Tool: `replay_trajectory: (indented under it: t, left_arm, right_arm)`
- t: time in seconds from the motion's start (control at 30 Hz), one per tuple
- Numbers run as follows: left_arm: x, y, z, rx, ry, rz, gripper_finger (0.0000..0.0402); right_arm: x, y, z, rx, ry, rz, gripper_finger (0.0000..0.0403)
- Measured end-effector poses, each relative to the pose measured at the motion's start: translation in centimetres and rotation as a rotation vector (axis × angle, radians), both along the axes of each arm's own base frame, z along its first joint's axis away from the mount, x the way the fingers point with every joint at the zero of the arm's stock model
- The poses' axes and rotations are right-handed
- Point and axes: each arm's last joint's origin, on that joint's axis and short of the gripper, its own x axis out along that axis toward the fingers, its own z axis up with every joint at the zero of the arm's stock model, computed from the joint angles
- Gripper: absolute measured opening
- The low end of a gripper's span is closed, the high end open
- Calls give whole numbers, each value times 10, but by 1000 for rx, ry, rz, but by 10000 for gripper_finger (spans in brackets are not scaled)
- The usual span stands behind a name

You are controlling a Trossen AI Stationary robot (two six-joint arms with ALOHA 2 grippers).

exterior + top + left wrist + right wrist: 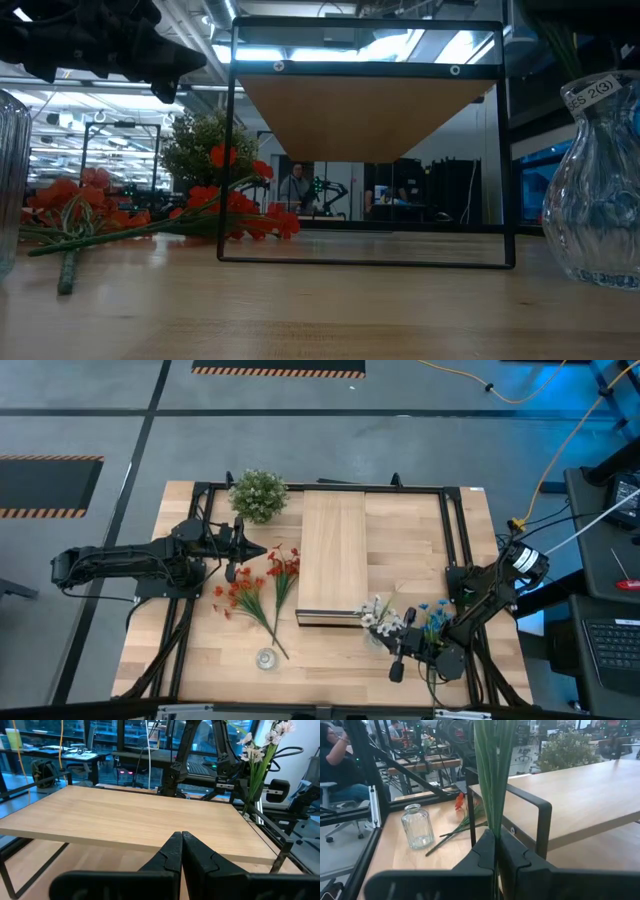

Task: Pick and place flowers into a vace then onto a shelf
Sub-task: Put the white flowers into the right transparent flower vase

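My right gripper is ready to let go of the flowers: the green stems of the white flowers line up over the glass vase (373,643).
The red-orange flowers (258,586) lie flat on the table left of the shelf (333,555), a pale wood board on a black frame (360,110). My left gripper (256,550) hovers shut above them, facing the shelf's long side (125,815). My right gripper (394,642) is at the shelf's near right corner, shut on the white flowers (380,617), whose blooms (260,750) stand upright. Blue blooms (433,616) lie on the table just right of it, and a clear glass vase (598,200) stands under the white flowers. My right gripper (496,840) pinches a bundle of several green stems (492,795) of the white flowers between its two fingers, lying level and across the stems. The stems rise upright from the fingers. The fingers hide the stems' lower ends.
A small ribbed glass jar (266,658) stands near the table's near edge, below the red flowers (462,802). A round bushy plant (259,494) sits at the far left corner of the black frame. A person sits beyond the table (340,765).
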Motion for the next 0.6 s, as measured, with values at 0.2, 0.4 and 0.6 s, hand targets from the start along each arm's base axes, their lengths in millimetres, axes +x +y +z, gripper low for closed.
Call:
replay_trajectory:
  t: [0.2, 0.4, 0.6]
  left_arm:
    - [0, 0, 0, 0, 0, 0, 4]
    - [0, 0, 0, 0, 0, 0, 4]
    - [0, 0, 0, 0, 0, 0, 4]
  right_arm:
    - [0, 1, 0, 5, 7, 48, 24]
    - [0, 1, 0, 5, 7, 49, 76]
    - [1, 1, 0, -22, 15, 52, 130]
